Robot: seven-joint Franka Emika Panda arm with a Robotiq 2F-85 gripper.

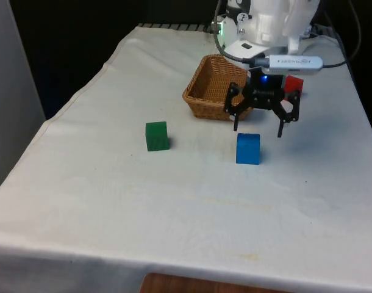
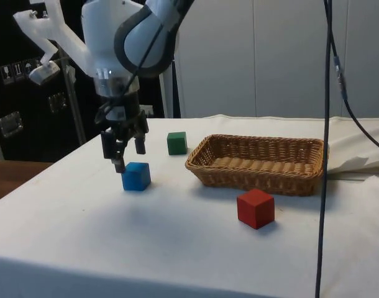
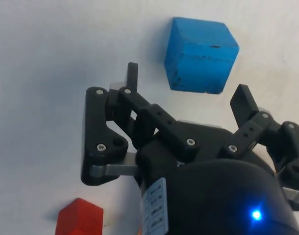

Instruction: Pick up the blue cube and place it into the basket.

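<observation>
My gripper grabs the blue cube (image 1: pixel 247 149) by its opposite sides next, to put it into the basket.
The blue cube (image 1: pixel 247 149) (image 2: pixel 136 176) (image 3: pixel 201 54) rests on the white cloth, a short way in front of the wicker basket (image 1: pixel 201 107) (image 2: pixel 258 177). My gripper (image 1: pixel 258 130) (image 2: pixel 128 156) (image 3: pixel 187 83) hangs open just above the cube, slightly towards the robot's side of it. Its fingers are spread wider than the cube and hold nothing. The fingertips are about level with the cube's top, without touching it. The basket has nothing in it.
A green cube (image 1: pixel 157 135) (image 2: pixel 176 143) stands on the cloth towards the front view's left of the blue one. A red cube (image 1: pixel 294 84) (image 2: pixel 255 208) (image 3: pixel 80 218) sits behind the gripper, beside the basket on the front view's right.
</observation>
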